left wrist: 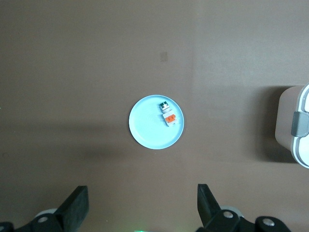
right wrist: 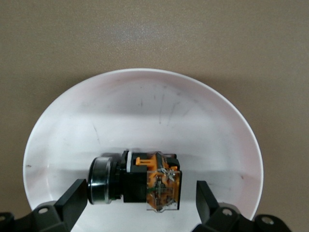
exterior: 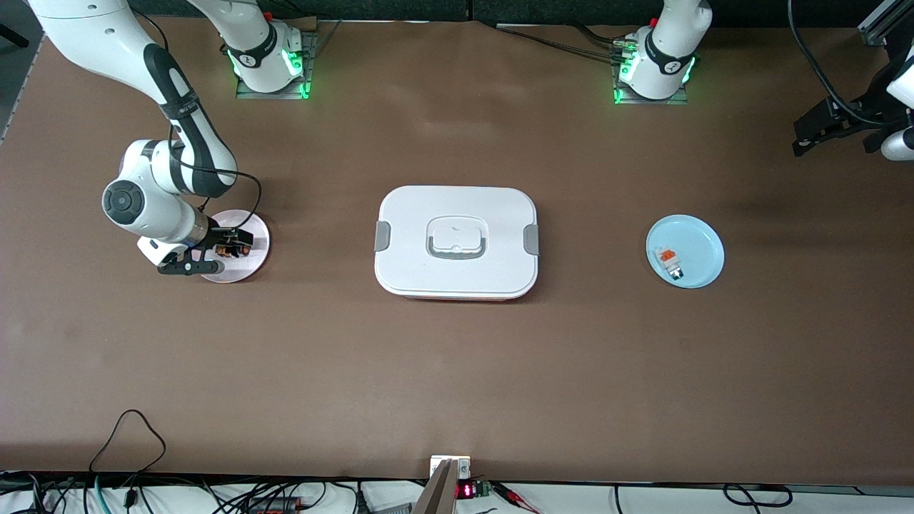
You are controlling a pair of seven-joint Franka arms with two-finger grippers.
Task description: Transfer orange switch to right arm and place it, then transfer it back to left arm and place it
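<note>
I need to close my right gripper on the switch now, as my fingertips are on either side of the orange switch on the white plate.
The orange switch lies on its side on a small white plate toward the right arm's end of the table. In the right wrist view the switch shows a black body, a metal-ringed face and an orange block on the plate. My right gripper is low over that plate, open, with one finger on each side of the switch. My left gripper waits high near the left arm's end of the table, open and empty. The white box stands mid-table between the plates.
A light blue plate toward the left arm's end holds a small white-and-grey part with an orange-red top. The plate, the part and a corner of the box show in the left wrist view. Cables lie along the table's near edge.
</note>
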